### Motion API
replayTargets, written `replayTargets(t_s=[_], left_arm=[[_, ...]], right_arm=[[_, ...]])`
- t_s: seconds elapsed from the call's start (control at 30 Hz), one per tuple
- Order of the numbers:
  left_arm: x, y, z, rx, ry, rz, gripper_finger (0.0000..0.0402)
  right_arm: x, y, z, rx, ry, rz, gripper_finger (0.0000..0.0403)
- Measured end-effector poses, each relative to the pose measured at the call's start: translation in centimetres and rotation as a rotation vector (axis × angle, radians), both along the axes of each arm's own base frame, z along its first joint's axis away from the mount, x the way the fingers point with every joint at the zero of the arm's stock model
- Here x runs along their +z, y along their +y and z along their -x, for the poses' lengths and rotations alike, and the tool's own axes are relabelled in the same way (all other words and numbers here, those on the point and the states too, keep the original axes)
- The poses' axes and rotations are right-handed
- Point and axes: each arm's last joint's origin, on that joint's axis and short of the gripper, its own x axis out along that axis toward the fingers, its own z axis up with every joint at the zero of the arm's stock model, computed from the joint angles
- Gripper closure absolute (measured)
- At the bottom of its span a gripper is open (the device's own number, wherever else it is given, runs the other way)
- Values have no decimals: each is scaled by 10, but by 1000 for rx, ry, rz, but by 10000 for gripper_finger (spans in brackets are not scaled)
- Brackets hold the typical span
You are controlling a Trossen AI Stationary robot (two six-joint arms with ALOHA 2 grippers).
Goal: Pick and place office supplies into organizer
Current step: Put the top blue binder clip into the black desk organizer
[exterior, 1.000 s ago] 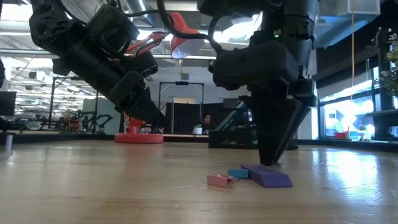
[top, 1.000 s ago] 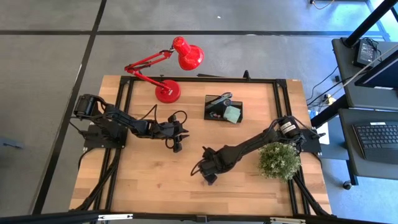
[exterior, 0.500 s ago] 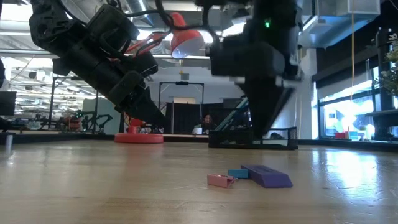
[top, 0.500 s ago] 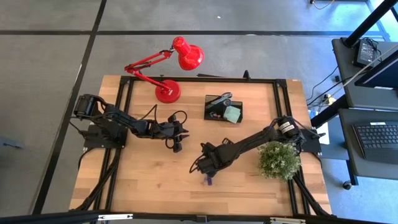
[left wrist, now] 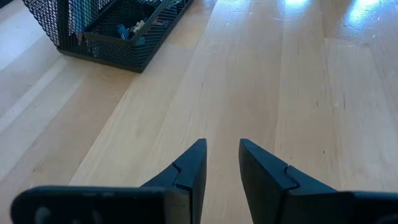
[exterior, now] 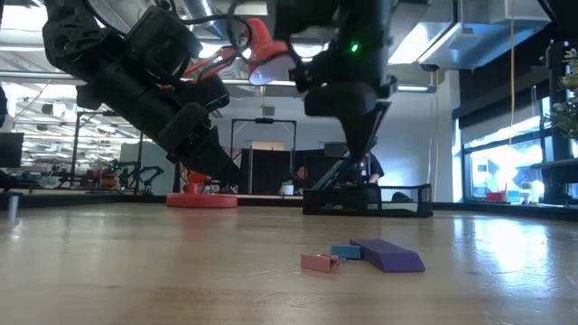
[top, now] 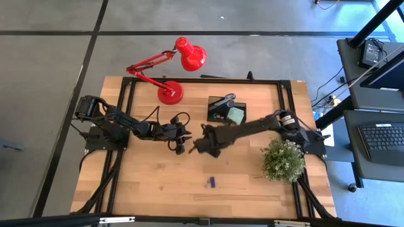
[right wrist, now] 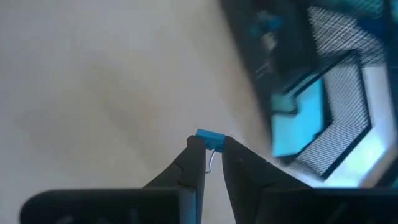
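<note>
My right gripper should keep holding the blue clip (right wrist: pixel 210 138) and first move about 12 cm across, over the organizer's tray with the other clips, and about 5 cm down. The clip is hanging short of the organizer's near edge (right wrist: pixel 254 81), over empty wood, so it's too early to let go.
My right gripper (top: pixel 201 146) hangs above the middle of the table, shut on a small blue clip (right wrist: pixel 210 137). It is just right of my left gripper (top: pixel 180 142), which stands open and empty (left wrist: pixel 222 157) over bare wood. The black mesh organizer (top: pixel 226 110) stands at the far middle, holding blue-handled scissors (top: pixel 222 101) and a pale green sticky-note pad (top: pixel 236 115). A purple piece (exterior: pixel 388 255), a small blue piece (exterior: pixel 345 252) and a pink piece (exterior: pixel 318 262) lie flat on the table near its front edge. My right gripper pinches the blue clip between its two fingertips, by its blue body (right wrist: pixel 213 160). The blue body (right wrist: pixel 209 135) sticks out just past the tips. The fingers slant steeply down from above. The clip is lifted clear of the table.
A red desk lamp (top: pixel 170 93) stands at the far left of the table. A green bushy plant (top: pixel 283 161) sits at the right by the right arm's base. A black metal frame (top: pixel 126 88) runs along the table's edges. Bare wood lies at the near left.
My right gripper has risen from just above the purple piece near the front edge. It has swung toward the far edge and left, coming beside my left gripper, and has tipped and rolled. The purple, blue and pink pieces stay lying where they were.
</note>
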Motion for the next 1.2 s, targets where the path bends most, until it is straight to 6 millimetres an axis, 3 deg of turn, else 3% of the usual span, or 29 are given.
replayTargets(t_s=[0.27, 0.43, 0.7, 1.2], left_arm=[[0, 0, 0, 0, 1, 0, 313], [-1, 0, 1, 0, 19, -1, 313], [-5, 0, 4, 19, 62, 22, 313], [-7, 0, 6, 30, 84, 35, 313]], right_arm=[[1, -60, -6, -43, 22, 81, 348], [1, -84, -13, -34, -27, 79, 348], [-6, -101, -20, -10, -41, 78, 348], [-18, -110, -25, -7, -37, 77, 348]])
